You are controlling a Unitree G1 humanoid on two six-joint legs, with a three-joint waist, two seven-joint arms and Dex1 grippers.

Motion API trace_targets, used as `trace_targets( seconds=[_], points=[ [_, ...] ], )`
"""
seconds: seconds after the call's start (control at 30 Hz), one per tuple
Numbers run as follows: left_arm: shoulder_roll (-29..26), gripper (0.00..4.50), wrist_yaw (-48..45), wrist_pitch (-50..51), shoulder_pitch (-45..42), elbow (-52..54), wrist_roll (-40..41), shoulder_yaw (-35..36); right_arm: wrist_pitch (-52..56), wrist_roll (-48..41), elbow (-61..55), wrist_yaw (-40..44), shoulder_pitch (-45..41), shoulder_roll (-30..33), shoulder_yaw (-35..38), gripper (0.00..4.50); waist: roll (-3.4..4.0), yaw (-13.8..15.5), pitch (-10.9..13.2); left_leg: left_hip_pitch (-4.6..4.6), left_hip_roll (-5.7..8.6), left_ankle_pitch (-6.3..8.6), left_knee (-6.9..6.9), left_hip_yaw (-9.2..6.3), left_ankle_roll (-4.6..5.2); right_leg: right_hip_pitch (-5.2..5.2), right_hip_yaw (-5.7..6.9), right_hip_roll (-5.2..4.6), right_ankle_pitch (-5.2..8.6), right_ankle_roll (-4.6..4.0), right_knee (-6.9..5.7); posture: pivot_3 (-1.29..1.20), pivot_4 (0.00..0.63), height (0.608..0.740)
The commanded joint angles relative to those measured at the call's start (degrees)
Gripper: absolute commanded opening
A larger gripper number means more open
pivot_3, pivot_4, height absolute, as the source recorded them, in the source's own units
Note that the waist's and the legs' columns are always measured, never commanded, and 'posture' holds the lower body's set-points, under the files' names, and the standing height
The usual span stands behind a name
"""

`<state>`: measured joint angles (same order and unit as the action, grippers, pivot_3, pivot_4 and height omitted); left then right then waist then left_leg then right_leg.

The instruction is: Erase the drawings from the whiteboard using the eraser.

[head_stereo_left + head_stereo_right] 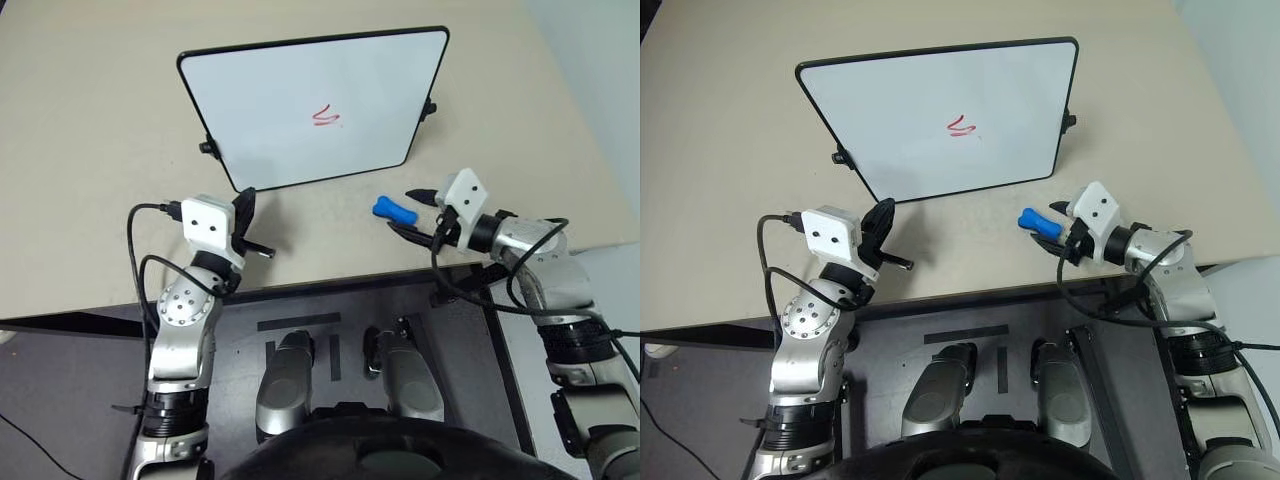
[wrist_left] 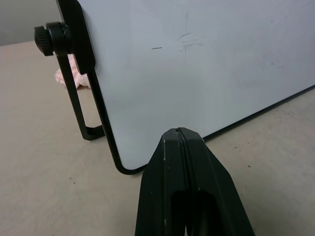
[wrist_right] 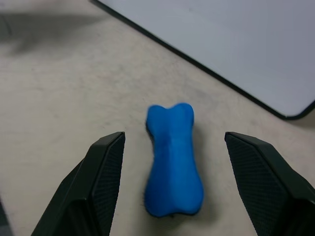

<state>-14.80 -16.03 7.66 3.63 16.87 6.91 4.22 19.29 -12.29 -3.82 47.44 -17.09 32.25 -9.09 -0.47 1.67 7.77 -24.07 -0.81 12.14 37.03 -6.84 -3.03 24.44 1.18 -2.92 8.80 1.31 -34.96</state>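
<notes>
I need to grab the blue eraser by its narrow middle (image 1: 394, 210) with my right gripper next. Then it can wipe the red zigzag (image 1: 325, 115) off the whiteboard.
The whiteboard (image 1: 300, 90) stands tilted on the beige table, with the drawings (image 1: 325, 117), a small red zigzag, near its middle. The blue bone-shaped eraser (image 1: 394, 210) lies flat on the table just off the board's near right corner. My right gripper (image 1: 405, 213) is open and low over the table, and the eraser (image 3: 172, 167) lies between its two fingers (image 3: 106, 172) without touching either. My left gripper (image 2: 179, 133) is shut on nothing and points at the board's near left corner from a short way off.
The beige table (image 1: 90, 150) ends in a front edge just behind both grippers. The board rests on a black stand with a knob (image 2: 51, 39) on each side. Something small and pink (image 2: 64, 76) lies behind the board's left side.
</notes>
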Motion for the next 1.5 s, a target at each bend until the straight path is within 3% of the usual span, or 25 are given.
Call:
trace_targets(
  seconds=[0.03,0.67,0.77,0.97,1.03,1.27,1.5],
  points=[
    [0.2,0.0,0.5,-1.3,0.0,2.1,-0.5,-0.1,-0.7,0.7,0.7,1.5,-1.7,0.3,-0.5,3.42,0.0,0.0,0.0,0.0,0.0,0.0,0.0,-0.01,0.0,0.0,0.0,0.0,0.0,0.0,0.0,0.0,0.15,0.74],
    [1.0,0.0,1.2,-2.5,-1.5,-0.5,-1.4,-1.2,-1.6,3.2,3.8,1.8,-3.5,-1.2,-1.5,3.42,0.0,0.0,0.0,0.0,0.0,0.01,0.0,0.0,0.01,0.0,0.01,-0.01,-0.2,-0.34,0.0,0.0,0.15,0.74],
    [1.1,0.0,1.2,-2.7,-1.7,-0.7,-1.4,-1.3,-1.6,3.7,3.8,1.7,-3.4,-1.4,-1.7,2.84,0.0,0.0,0.0,0.01,0.0,0.01,0.0,0.0,0.01,0.0,0.01,-0.01,-0.19,-0.34,0.0,0.0,0.15,0.74],
    [1.3,0.0,1.2,-3.0,-2.5,-1.6,-1.4,-1.3,-1.9,4.0,4.6,1.1,-4.0,-2.2,-1.2,0.87,0.0,0.0,0.0,0.01,0.0,0.0,0.0,0.0,0.01,0.0,0.0,-0.01,-0.19,-0.34,0.0,0.0,0.15,0.74],
    [1.3,0.0,1.1,-3.0,-2.7,-1.8,-1.4,-1.3,-2.0,4.0,4.5,1.1,-4.1,-2.2,-1.1,0.46,0.0,0.0,0.0,0.02,0.0,0.0,0.0,0.0,-0.01,0.0,0.0,-0.01,-0.19,-0.33,-0.01,0.0,0.15,0.74],
    [1.1,0.0,0.8,-3.2,-3.2,-2.4,-1.4,-1.1,-10.7,7.3,-0.2,1.5,-4.9,-1.1,-2.1,0.38,0.01,0.0,0.0,0.01,-0.01,0.0,0.0,0.0,0.0,0.01,0.0,-0.01,-0.35,-0.59,0.0,0.0,0.15,0.74],
    [1.2,0.0,0.5,-3.6,-4.1,-3.4,-1.5,-1.7,-27.5,17.5,4.4,-3.8,-15.3,-4.6,-6.0,0.38,0.02,-0.3,0.0,0.04,-0.06,-0.12,0.0,0.01,0.19,0.08,0.03,-0.01,-0.45,-0.76,-0.01,0.0,0.15,0.74]
  ],
)
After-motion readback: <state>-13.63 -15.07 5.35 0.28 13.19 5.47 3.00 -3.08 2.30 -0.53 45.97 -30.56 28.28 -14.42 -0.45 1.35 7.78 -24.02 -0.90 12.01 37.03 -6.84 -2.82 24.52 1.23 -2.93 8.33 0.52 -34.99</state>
